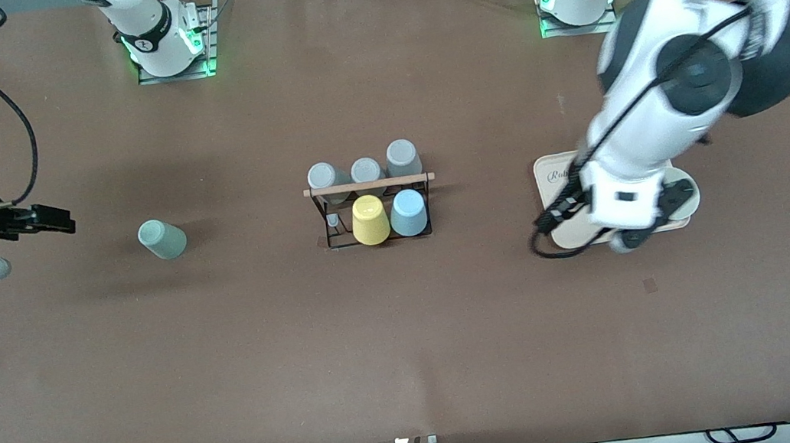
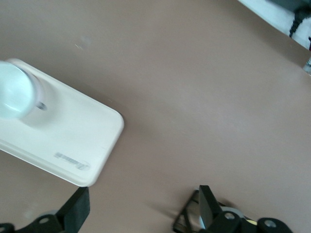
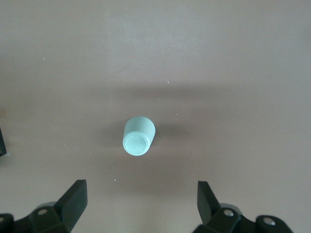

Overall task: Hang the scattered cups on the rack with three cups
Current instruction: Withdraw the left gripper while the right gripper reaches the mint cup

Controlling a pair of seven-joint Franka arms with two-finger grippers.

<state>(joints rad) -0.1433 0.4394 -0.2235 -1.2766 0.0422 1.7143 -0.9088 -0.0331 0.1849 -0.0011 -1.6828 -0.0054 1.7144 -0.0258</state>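
Observation:
The mint-green cup should be picked up next by its closed base end (image 1: 151,232) with my right gripper, so that I can hang it on the rack (image 1: 368,186).
The pale mint-green cup (image 1: 162,239) rests on the bare table toward the right arm's end; it also shows in the right wrist view (image 3: 138,136). The light blue cup (image 1: 408,213) hangs on the black wire rack (image 1: 368,186) beside a yellow cup (image 1: 369,220). Three grey cups (image 1: 365,170) hang on the rack's side farther from the front camera. My right gripper (image 3: 141,204) (image 1: 55,220) is open and empty, up in the air beside the mint-green cup. My left gripper (image 2: 143,211) is open and empty over the table at the cream tray's edge.
The cream tray (image 2: 73,141) lies toward the left arm's end, mostly covered by the left hand (image 1: 624,198) in the front view. A pale round object (image 2: 14,92) stands on it. A corner of the rack (image 2: 187,221) shows in the left wrist view.

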